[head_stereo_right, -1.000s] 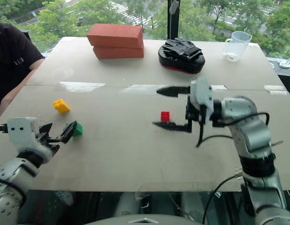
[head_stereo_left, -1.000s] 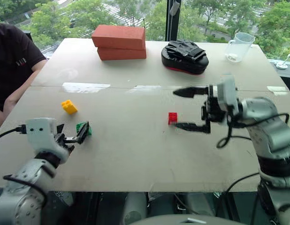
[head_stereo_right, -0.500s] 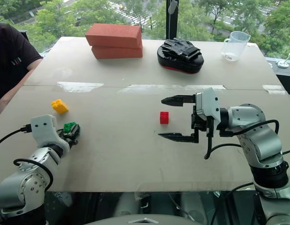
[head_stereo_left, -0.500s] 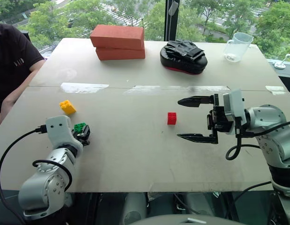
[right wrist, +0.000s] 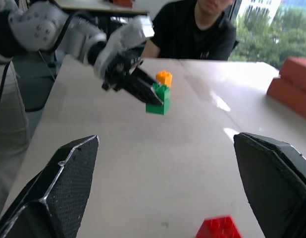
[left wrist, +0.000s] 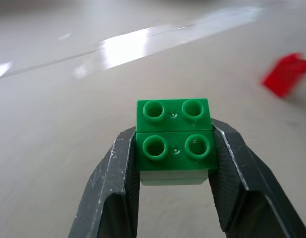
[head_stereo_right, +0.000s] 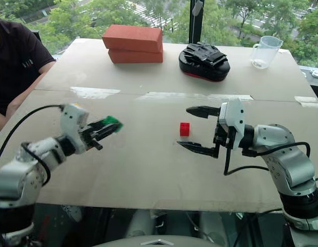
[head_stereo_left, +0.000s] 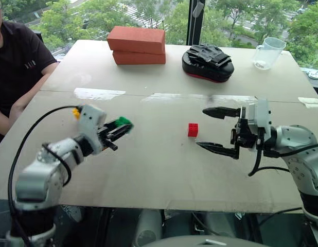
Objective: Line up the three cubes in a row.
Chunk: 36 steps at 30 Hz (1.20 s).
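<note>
My left gripper needs to move the green cube [head_stereo_left: 123, 121] [left wrist: 174, 141] to the red cube's side before opening: the green cube hangs above the table.
My left gripper [head_stereo_left: 119, 125] is shut on the green cube [head_stereo_left: 123, 121] and holds it just above the table, left of centre. The left wrist view shows the green cube [left wrist: 174, 141] pinched between both fingers, studs facing the camera. The red cube [head_stereo_left: 193, 129] sits on the table near the middle. My right gripper [head_stereo_left: 201, 127] stands open just to its right, one finger on the far side and one on the near side, not touching it. The yellow cube [right wrist: 164, 77] rests on the table behind the left hand, which mostly hides the yellow cube [head_stereo_left: 75, 111] in the head views.
Two stacked reddish-orange bricks [head_stereo_left: 137, 45], a black padded item [head_stereo_left: 207, 62] and a clear measuring cup [head_stereo_left: 266, 52] stand along the far side of the table. A person in a black shirt [head_stereo_left: 20, 62] sits at the left edge.
My left gripper closed on the green cube, lifted it and carried it right toward the table's middle. My right gripper drew back slightly from the red cube, still open.
</note>
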Motion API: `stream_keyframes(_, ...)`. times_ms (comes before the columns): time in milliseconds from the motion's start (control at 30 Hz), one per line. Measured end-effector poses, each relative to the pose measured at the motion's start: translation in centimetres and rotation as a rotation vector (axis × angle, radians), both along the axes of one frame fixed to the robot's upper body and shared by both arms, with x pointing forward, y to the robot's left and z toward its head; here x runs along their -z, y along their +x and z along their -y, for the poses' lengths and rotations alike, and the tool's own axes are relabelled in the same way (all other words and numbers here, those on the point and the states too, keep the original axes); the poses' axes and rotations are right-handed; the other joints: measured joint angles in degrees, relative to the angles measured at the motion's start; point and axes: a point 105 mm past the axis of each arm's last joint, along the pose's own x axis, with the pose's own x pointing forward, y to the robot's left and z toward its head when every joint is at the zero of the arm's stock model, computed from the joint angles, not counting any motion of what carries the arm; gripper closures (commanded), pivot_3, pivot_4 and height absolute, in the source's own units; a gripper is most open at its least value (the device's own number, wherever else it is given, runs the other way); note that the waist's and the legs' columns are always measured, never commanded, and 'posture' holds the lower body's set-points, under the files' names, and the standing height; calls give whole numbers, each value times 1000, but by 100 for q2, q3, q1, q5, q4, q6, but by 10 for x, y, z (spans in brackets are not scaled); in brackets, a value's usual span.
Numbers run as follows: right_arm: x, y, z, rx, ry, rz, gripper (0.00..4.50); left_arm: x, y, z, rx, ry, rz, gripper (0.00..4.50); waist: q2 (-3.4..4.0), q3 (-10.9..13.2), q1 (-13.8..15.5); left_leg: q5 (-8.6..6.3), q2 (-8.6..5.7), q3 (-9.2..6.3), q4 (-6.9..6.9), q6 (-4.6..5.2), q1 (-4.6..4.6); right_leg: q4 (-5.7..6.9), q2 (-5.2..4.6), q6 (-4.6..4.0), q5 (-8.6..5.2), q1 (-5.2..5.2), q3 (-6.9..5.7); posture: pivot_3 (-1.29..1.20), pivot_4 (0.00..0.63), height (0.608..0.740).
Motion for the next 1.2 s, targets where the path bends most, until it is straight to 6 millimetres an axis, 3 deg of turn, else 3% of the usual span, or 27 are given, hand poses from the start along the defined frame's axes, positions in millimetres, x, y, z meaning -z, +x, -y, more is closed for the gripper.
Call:
stream_keyframes(67, 9, -3, 12, 56, -44, -42, 0, 1, 15, 14, 220, 73, -8, 3219, 1, 2, 31, 0, -4, 0, 2, 4, -5, -3, 8, 1, 0, 2, -25, 0, 150, 740)
stream_keyframes(167, 18, -11, 28, 136, -71, -87, 0, 13, 32, 24, 397, 165, -38, 3219, 2, 2, 30, 10, -8, 3, 3, 35, -13, -1, 35, 22, 10, 1, -33, 0, 150, 740)
stream_keyframes(367, 12, -19, 38, 238, -61, -82, 0, 32, 50, 45, 608, 284, -45, 3219, -8, 8, -29, 9, -1, 7, 13, 38, -21, 2, 62, 46, 1, -8, -20, 0, 150, 740)
stream_keyframes(633, 14, -28, 38, 276, -50, -114, 0, 39, 57, 51, 700, 347, -39, 3219, -10, 9, -6, 9, 2, -4, 27, 39, -26, 9, 60, 52, -3, -9, -22, 0, 150, 740)
stream_keyframes(1200, 15, -37, 41, 293, -65, -129, 0, 39, 71, 63, 700, 377, -14, 3219, -14, 10, -5, 7, -1, -19, 39, 43, -27, 18, 61, 54, -2, 0, -24, 0, 150, 740)
